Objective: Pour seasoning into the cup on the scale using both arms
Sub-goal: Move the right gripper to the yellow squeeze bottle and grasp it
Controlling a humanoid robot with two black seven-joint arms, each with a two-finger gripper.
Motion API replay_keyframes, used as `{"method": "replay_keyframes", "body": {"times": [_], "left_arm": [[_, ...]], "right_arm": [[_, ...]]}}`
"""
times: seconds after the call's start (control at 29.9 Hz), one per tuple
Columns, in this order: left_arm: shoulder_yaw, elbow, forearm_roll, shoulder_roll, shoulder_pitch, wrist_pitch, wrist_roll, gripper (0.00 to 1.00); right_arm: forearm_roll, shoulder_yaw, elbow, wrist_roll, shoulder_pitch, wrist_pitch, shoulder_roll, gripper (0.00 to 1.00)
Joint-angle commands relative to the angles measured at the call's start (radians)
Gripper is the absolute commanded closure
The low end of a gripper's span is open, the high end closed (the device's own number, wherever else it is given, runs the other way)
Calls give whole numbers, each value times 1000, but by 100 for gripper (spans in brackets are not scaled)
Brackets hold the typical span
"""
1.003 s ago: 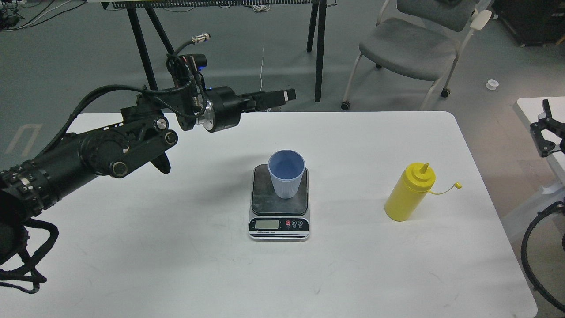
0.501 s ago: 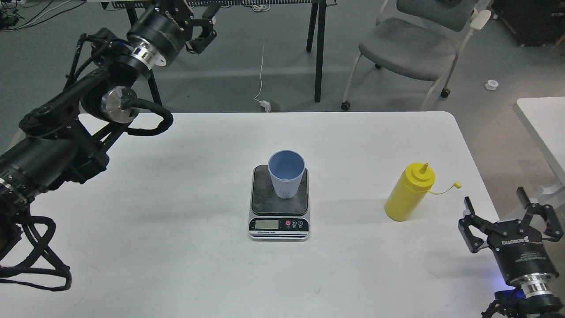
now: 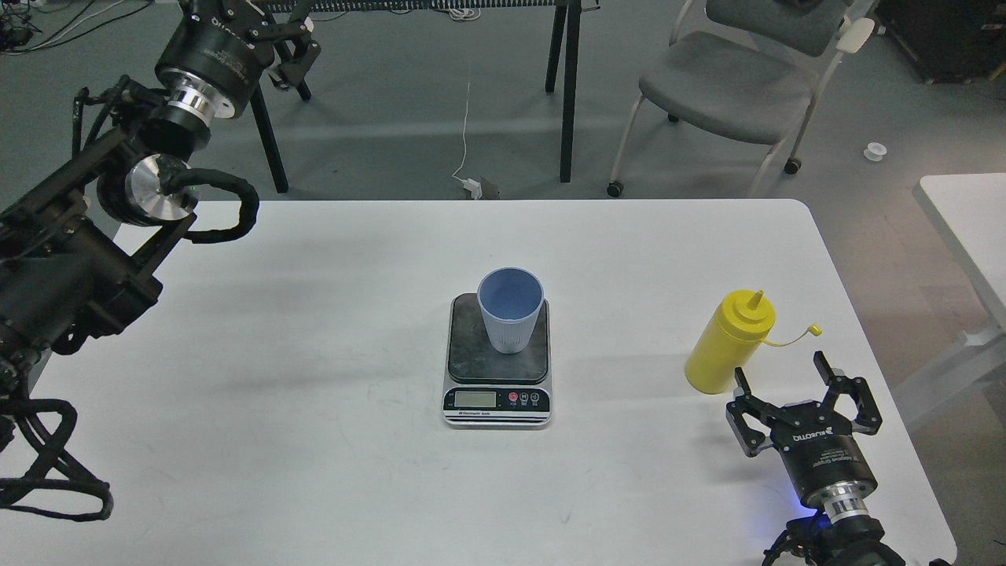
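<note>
The robot's right gripper will next grab the yellow bottle to pour seasoning into the cup. It will take the yellow bottle by its body, which leaves the yellow bottle's pointed nozzle free for that.
A light blue ribbed cup stands upright and empty on the dark platform of a small digital scale at the table's middle. A yellow squeeze bottle with a pointed nozzle and tethered tip cap stands upright at the right. My right gripper is open, fingers spread, just in front of and slightly right of the bottle, not touching it. My left gripper is raised at the top left, far from the table's things, fingers apart and empty.
The white table ends at the right near the bottle. A grey chair and black stand legs are behind the table. A second white table's corner is at the far right.
My right gripper has moved left and down toward the bottle. My left arm has swung further left and back, away from the table's middle.
</note>
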Motion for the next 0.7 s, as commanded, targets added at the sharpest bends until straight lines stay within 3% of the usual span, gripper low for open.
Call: {"method": "replay_keyframes", "body": {"times": [0.0,0.67], "left_arm": [[0,-2,1,0,0,1,0,1],[9,-6,6,17,16,-6,3,1]], "right_arm": [[-1,-42,-46,3,45,0,43,0],[-1,-45,-198,23,212,0,123,6]]}}
